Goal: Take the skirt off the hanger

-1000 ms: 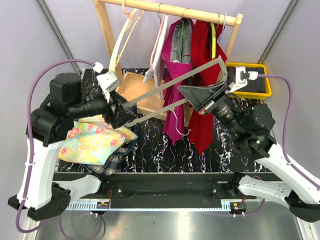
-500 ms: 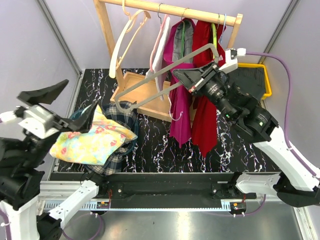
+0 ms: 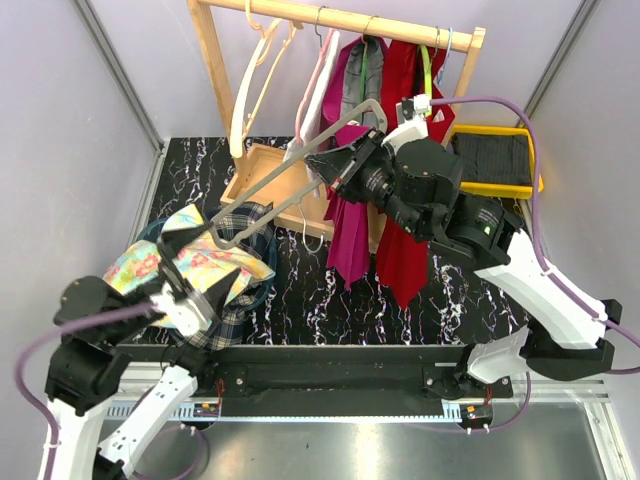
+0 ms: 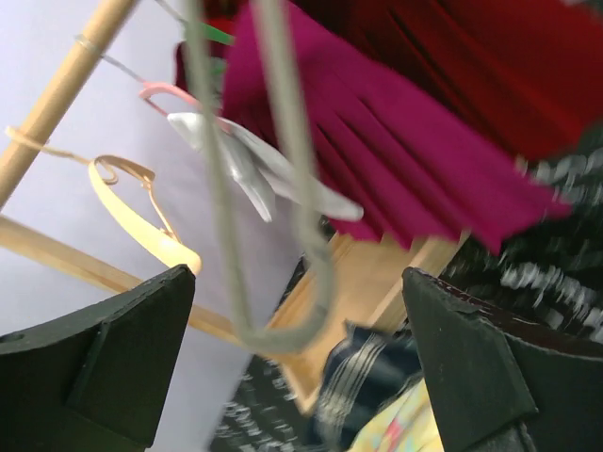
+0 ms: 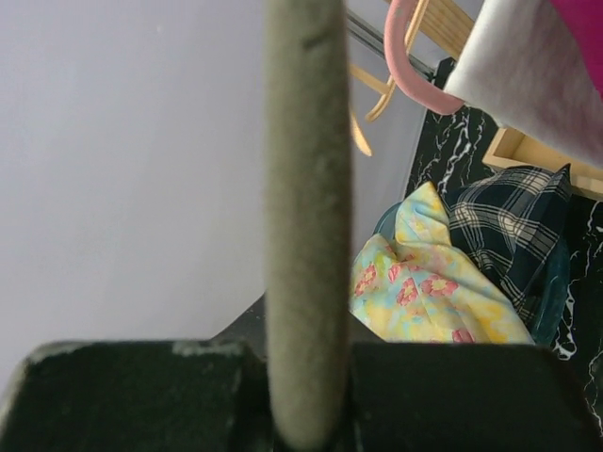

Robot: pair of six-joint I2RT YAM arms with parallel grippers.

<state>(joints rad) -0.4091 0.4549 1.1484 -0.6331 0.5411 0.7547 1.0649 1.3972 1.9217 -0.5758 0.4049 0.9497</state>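
The bare grey hanger (image 4: 285, 331) should next be grabbed by its bar, close beside the hook, with my left gripper, so its hook stays free to hang it on the rack.
The floral yellow skirt (image 3: 245, 265) lies crumpled on a dark basket (image 3: 268, 288) at the left, free of the hanger; the right wrist view shows the skirt (image 5: 424, 292) too. My right gripper (image 3: 325, 165) is shut on the bare grey hanger (image 3: 240, 200), holding it in the air in front of the rack, its long bar (image 5: 306, 235) running up between the jaws. My left gripper (image 3: 200, 255) hovers over the skirt, open, with nothing between its fingers. In its own view the left gripper (image 4: 297, 282) looks up at the grey hanger (image 4: 287, 122).
A wooden rack (image 3: 340, 15) at the back carries cream hangers (image 3: 245, 90), a magenta skirt (image 3: 350, 230) and a red garment (image 3: 405, 250). A plaid cloth (image 3: 225, 325) lies under the floral skirt. A wooden box (image 3: 265, 165) and a yellow tray (image 3: 500, 160) stand behind.
My left gripper opened wide, came away from the grey hanger and swung back toward the near left. My right gripper carried the empty hanger left, toward the rack.
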